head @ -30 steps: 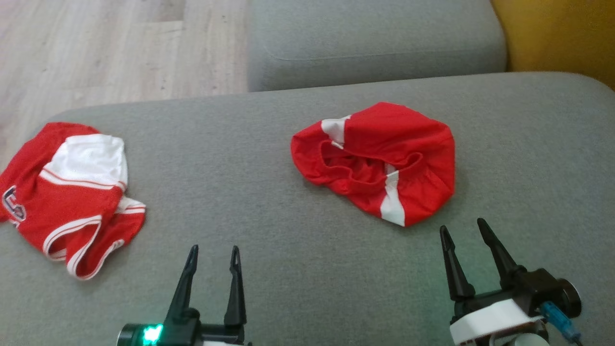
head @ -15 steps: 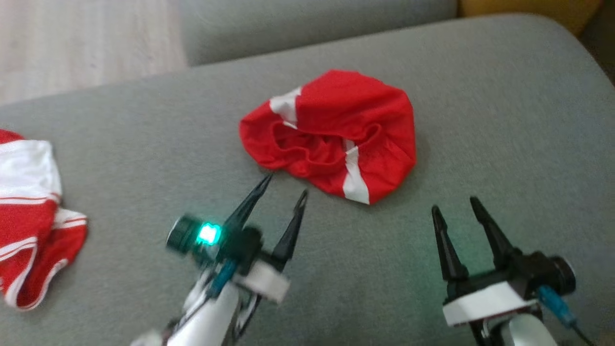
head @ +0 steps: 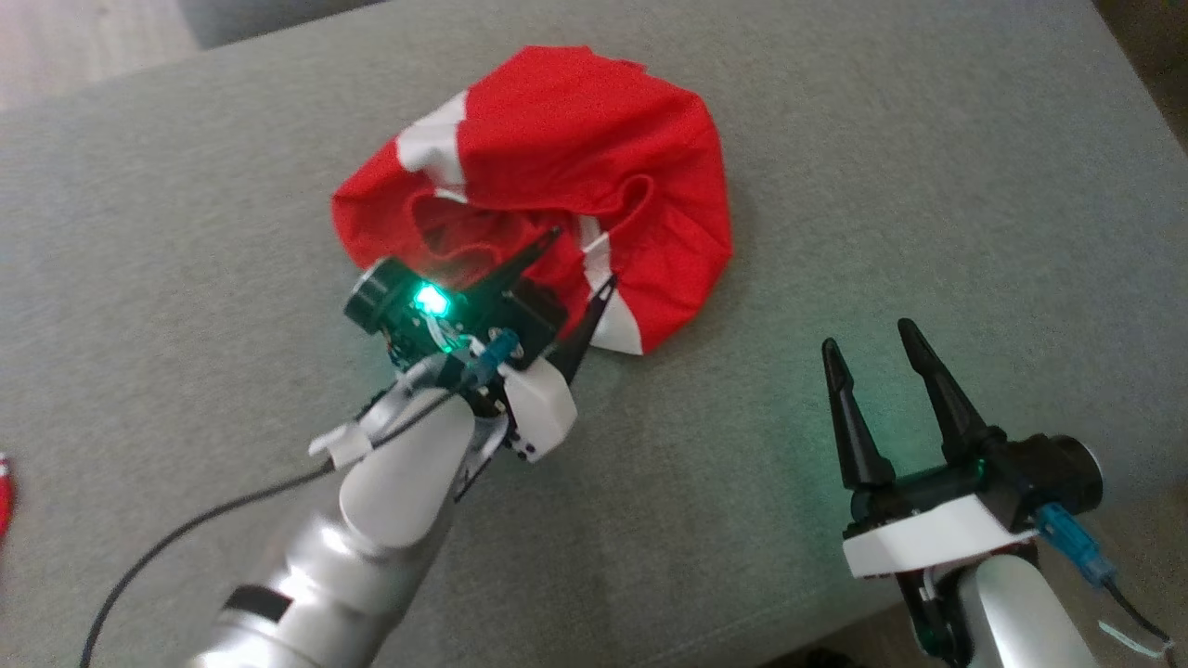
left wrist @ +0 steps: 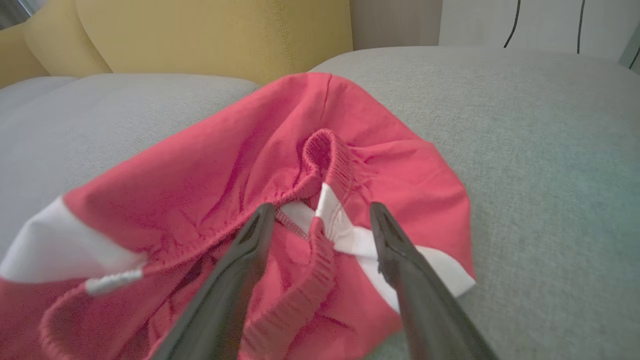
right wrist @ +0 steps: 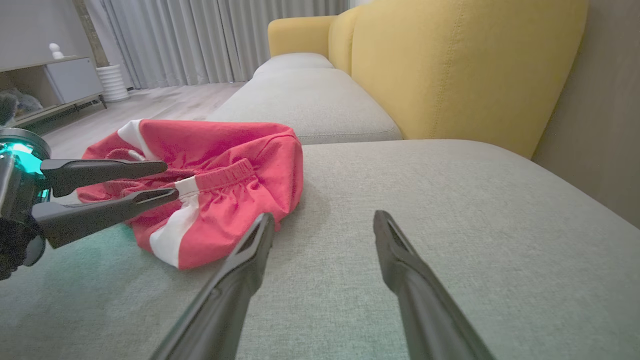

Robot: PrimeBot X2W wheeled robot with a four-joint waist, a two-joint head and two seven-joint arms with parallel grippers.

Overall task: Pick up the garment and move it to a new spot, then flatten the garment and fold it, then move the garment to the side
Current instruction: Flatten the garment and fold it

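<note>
I can move the garment by its waistband at the white stripe (head: 590,232), so my left gripper should grab that raised edge next, while the red cloth lies slack.
The garment (head: 557,158) is a crumpled pair of red shorts with white side stripes, lying on the grey sofa seat (head: 928,186). My left gripper (head: 583,257) is open at the near edge of the garment. In the left wrist view the gathered waistband and a white stripe of the garment (left wrist: 200,170) lie between the spread fingers of this gripper (left wrist: 321,207). My right gripper (head: 867,334) stands open over bare cushion, to the right of the shorts and apart from them. From the right wrist, the garment (right wrist: 225,150) sits left of that gripper (right wrist: 322,216), with the left gripper (right wrist: 170,180) reaching in from the left.
A yellow backrest (right wrist: 450,65) rises behind the seat, and a second grey cushion (right wrist: 300,100) continues beyond it. Wooden floor (head: 74,37) lies past the far left. A sliver of another red cloth (head: 4,496) shows at the left edge. The seat's near edge (head: 798,635) runs at lower right.
The head camera has swung, shifting the whole picture. My left arm has reached forward from the near edge to the garment, its open fingers now over the waistband. The right gripper has hardly moved.
</note>
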